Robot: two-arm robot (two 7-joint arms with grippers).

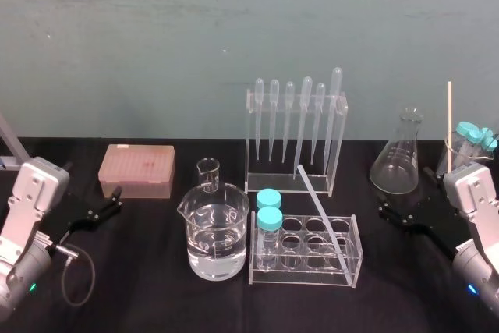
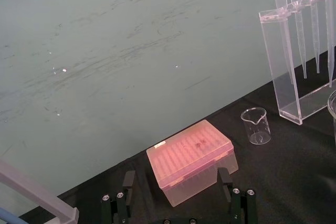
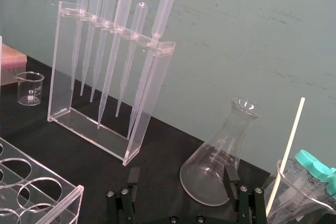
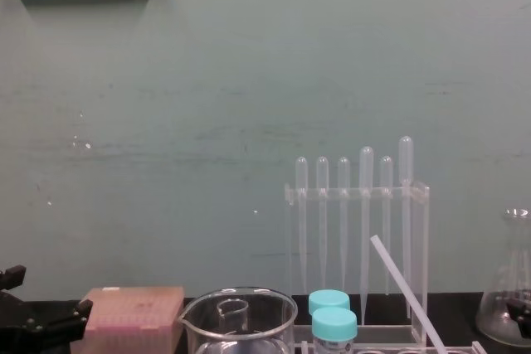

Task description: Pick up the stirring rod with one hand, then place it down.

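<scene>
My right gripper picks up the stirring rod by its free upper end [image 4: 387, 257] next, since the clear tube rack surrounds the rod's lower part.
The stirring rod [image 1: 323, 220] is a thin translucent-white stick. It lies slanted across the clear test-tube rack [image 1: 355, 259], its far end up toward the pipette stand; it also shows in the chest view [image 4: 406, 292]. My left gripper [image 1: 93, 212] rests low at the table's left, open, with nothing between its fingers [image 2: 128, 182]. At the table's right, my right gripper [image 1: 405, 214] is open too, fingers [image 3: 229, 176] wide apart, facing the conical flask [image 3: 220, 161]. Both stand well away from the rod.
A water-filled beaker [image 1: 214, 232] stands left of the tube rack, with a small beaker [image 1: 208, 173] behind it. Two teal-capped tubes [image 1: 269, 220] sit in the rack. The pipette stand [image 1: 296, 134], a pink tip box [image 1: 136, 171] and a beaker holding a pale stick [image 1: 449, 126] line the back.
</scene>
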